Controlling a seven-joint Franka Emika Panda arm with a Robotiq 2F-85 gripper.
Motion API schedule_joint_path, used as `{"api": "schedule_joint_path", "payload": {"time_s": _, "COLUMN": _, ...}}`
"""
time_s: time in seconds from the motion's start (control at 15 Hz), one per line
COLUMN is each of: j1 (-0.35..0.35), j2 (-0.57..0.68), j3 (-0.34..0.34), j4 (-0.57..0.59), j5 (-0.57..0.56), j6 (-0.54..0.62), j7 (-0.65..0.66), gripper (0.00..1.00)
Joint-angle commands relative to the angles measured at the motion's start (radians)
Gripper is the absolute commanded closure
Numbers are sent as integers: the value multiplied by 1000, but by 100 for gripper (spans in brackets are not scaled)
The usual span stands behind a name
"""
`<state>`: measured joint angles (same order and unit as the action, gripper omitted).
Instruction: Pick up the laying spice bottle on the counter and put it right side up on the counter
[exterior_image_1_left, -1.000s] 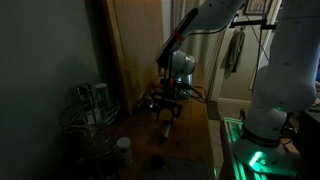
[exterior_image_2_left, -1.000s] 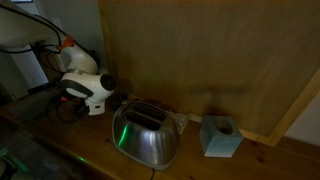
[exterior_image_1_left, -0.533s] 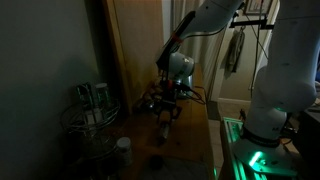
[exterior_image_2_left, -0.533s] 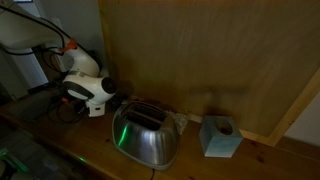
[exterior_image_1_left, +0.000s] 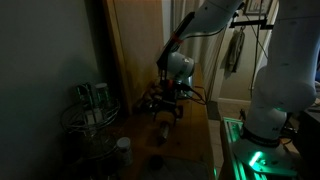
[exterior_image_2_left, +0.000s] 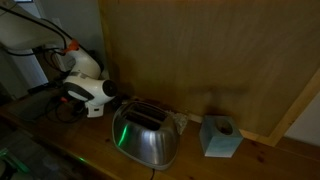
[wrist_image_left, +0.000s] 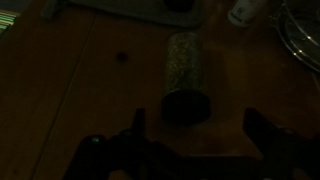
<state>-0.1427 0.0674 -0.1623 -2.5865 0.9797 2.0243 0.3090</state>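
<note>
The gripper reaches the laying spice bottle next and grabs its dark cap end, fingers on either side, leaving the bottle's base free to set it upright.
The spice bottle (wrist_image_left: 186, 72) lies on its side on the wooden counter (wrist_image_left: 70, 90). It has a clear body full of pale spice, and its dark cap points toward the camera. My gripper (wrist_image_left: 197, 125) hangs just over the cap end, open, with one dark finger (wrist_image_left: 137, 122) to the left and the other to the right. Nothing sits between them. In an exterior view the gripper (exterior_image_1_left: 165, 117) hangs low over the counter beside the wooden wall; the bottle lies just below it there.
A white-capped bottle (wrist_image_left: 245, 11) (exterior_image_1_left: 123, 149) stands nearby. A wire rack (exterior_image_1_left: 88, 125) holds jars. Elsewhere on the counter sit a steel toaster (exterior_image_2_left: 145, 136) and a blue tissue box (exterior_image_2_left: 220, 137). A wooden wall panel (exterior_image_2_left: 200, 60) runs along the back.
The jaws have spread wide apart and the fingers have come down a little toward the counter. The arm has otherwise hardly moved.
</note>
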Motion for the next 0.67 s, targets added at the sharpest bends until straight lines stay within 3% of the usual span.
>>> {"api": "schedule_joint_path", "payload": {"time_s": 0.0, "j1": -14, "j2": 38, "j3": -8, "j4": 25, "j5": 27, "j6": -55, "j7": -20, "gripper": 20}}
{"api": "schedule_joint_path", "payload": {"time_s": 0.13, "j1": -15, "j2": 44, "j3": -11, "j4": 25, "j5": 27, "j6": -69, "j7": -21, "gripper": 11}}
{"api": "schedule_joint_path", "payload": {"time_s": 0.27, "j1": -16, "j2": 50, "j3": -14, "j4": 25, "j5": 28, "j6": -75, "j7": -23, "gripper": 21}}
{"api": "schedule_joint_path", "payload": {"time_s": 0.6, "j1": -22, "j2": 58, "j3": -19, "j4": 24, "j5": 29, "j6": -84, "j7": -22, "gripper": 23}}
